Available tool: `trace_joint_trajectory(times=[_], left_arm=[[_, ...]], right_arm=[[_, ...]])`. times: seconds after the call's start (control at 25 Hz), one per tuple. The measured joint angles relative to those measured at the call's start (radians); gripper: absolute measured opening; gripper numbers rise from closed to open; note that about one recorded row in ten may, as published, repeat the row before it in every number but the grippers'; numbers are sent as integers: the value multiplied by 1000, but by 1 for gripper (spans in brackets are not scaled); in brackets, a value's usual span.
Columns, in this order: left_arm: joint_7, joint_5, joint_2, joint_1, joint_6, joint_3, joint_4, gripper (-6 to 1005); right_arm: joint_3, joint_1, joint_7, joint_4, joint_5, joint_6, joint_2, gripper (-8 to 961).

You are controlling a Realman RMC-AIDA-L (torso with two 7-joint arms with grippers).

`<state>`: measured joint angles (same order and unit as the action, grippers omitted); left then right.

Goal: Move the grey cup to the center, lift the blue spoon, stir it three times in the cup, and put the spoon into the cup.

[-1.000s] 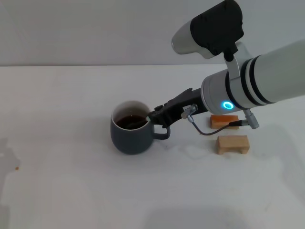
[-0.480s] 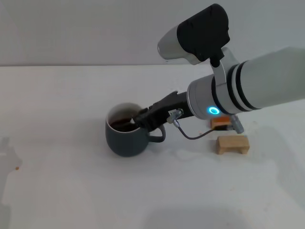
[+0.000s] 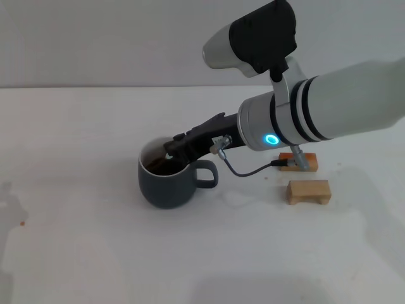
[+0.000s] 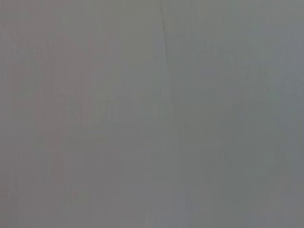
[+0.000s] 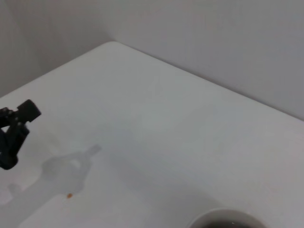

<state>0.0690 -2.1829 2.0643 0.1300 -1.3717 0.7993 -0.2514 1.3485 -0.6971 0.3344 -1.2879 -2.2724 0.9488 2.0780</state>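
Observation:
My right gripper has the blue spoon over the grey cup's opening (image 3: 158,161), inside the cup's rim, and should open now, because the spoon would drop in.
The grey cup (image 3: 166,182) stands on the white table with dark brown liquid inside and its handle toward the right. My right gripper (image 3: 172,151) reaches in from the right, its dark fingers close together over the cup's rim and mouth. A small pale bit at the fingertips is all that shows of the blue spoon (image 3: 168,154); the rest is hidden by the fingers and the cup wall. The right wrist view catches only the cup's rim (image 5: 223,216) at its lower edge. The left gripper (image 5: 14,135) shows as a black shape far off in the right wrist view.
Two small wooden blocks lie right of the cup: an orange one (image 3: 297,160) partly behind the arm's cable and a pale one (image 3: 309,191) nearer the front. The left wrist view shows only a plain grey surface.
My right arm has swung left, its fingers moving from the cup's handle side across over the mouth. The cup has shifted a little to the left.

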Motion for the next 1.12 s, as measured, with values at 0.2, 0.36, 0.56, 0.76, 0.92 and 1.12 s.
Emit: trace_joint_trajectory(times=[0.2, 0.36, 0.56, 0.76, 0.92, 1.12], left_arm=[[0, 0, 0, 1, 3, 1, 3, -2], [0, 0, 0, 3, 5, 1, 4, -2], [0, 0, 0, 0, 0, 3, 3, -2], [0, 2, 0, -1, -4, 7, 3, -2], [0, 4, -1, -1, -5, 8, 1, -2], [0, 6, -1, -3, -9, 11, 0, -2]], right_arm=[[8, 10, 20, -4, 3, -9, -1, 184], [19, 30, 59, -13, -2, -67, -3, 278], [47, 97, 140, -47, -4, -204, -3, 372], [-21, 299, 327, -102, 16, -604, 0, 450], [-187, 454, 435, -86, 29, -1032, -1, 450], [-413, 617, 455, 91, -66, -1718, -4, 449]])
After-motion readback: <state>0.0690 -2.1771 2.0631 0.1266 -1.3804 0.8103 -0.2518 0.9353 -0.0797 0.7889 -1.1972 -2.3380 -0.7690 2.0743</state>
